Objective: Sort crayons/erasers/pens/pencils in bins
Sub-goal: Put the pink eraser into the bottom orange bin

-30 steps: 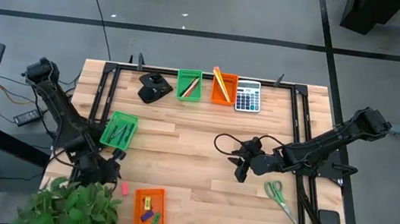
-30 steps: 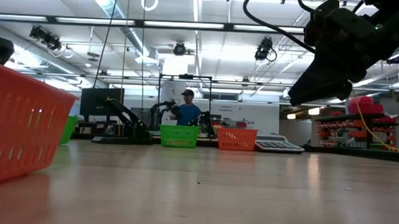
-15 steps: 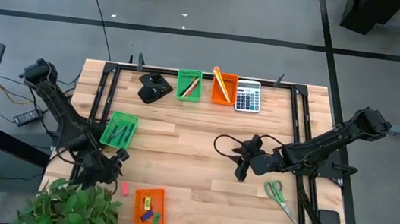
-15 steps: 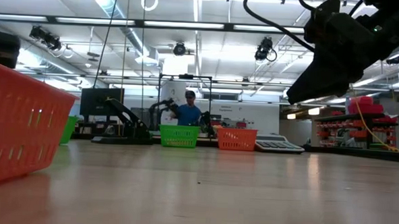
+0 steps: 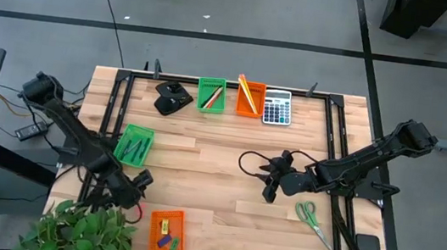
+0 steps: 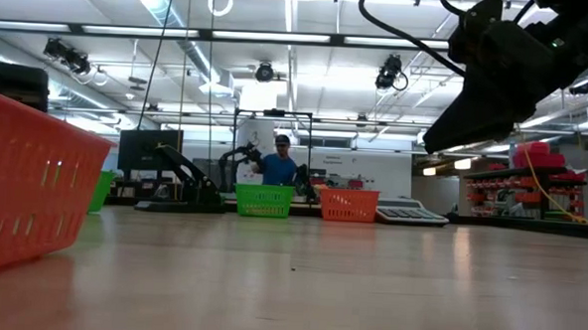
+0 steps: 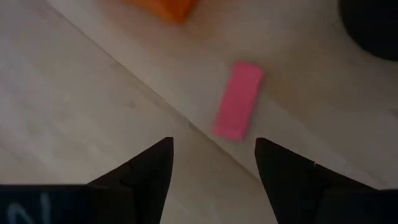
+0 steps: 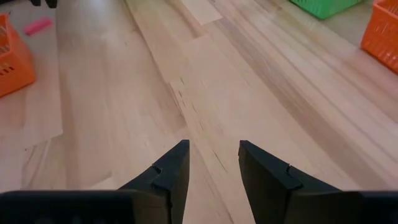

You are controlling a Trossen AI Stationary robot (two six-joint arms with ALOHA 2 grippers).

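Next, my left gripper grabs the pink eraser (image 7: 239,101) by one short end to sort it into the orange bin (image 7: 169,7) with the other erasers.
A pink eraser (image 7: 239,108) lies flat on the wooden table (image 5: 218,171), near the front left, beside an orange bin (image 5: 166,234) that holds several erasers. My left gripper (image 5: 138,183) hovers just over the eraser (image 5: 139,209), pointing steeply down. It is open (image 7: 214,144), and the eraser lies just beyond its fingertips, untouched. My right gripper (image 5: 270,188) hangs open (image 8: 213,149) over the table's middle right, with nothing between its fingers. The eraser (image 8: 37,26) also shows far off in the right wrist view.
A green bin (image 5: 134,145) sits at the left. At the back stand a green bin (image 5: 211,94) with sticks, an orange bin (image 5: 250,97) with pencils, a calculator (image 5: 277,108) and a black device (image 5: 173,99). Scissors (image 5: 313,219) lie front right; a plant (image 5: 78,231) overhangs the front left corner.
My left gripper has gone toward the table's right edge and a little down, closer to the pink eraser, and its wrist has rolled. The eraser has stayed where it lay.
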